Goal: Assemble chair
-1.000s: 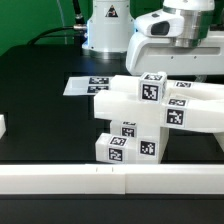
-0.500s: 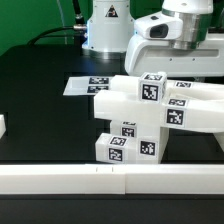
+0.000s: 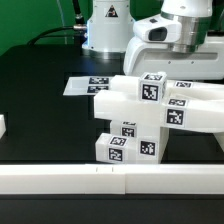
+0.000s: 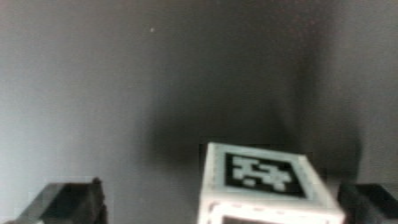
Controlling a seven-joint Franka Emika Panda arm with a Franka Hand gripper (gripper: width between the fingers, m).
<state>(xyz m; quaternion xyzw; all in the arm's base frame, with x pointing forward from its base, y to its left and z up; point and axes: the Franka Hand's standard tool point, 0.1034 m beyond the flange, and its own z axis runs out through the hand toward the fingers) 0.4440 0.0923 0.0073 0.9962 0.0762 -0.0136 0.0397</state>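
The gripper's fingers are level with the sides of the white tagged block, so they would hold the block if they closed now.
The chair parts (image 3: 150, 115) stand joined in a white blocky cluster at the middle of the black table, with tags on several faces. A tagged block (image 3: 152, 90) tops the cluster, and two tagged blocks (image 3: 128, 148) sit at its foot. My gripper (image 3: 186, 48) hangs above and behind the cluster at the exterior view's right. In the wrist view my gripper (image 4: 222, 205) is open. Its dark fingertips (image 4: 71, 200) stand wide apart, and a white tagged block (image 4: 263, 180) lies between them, untouched, nearer one finger.
The marker board (image 3: 85, 85) lies flat behind the cluster. The robot's base (image 3: 108, 25) stands at the back. A small white piece (image 3: 2, 126) sits at the exterior view's left edge. A white rail (image 3: 100, 178) runs along the front.
My hand has drifted slightly down and toward the exterior view's left. The chair parts have not moved.
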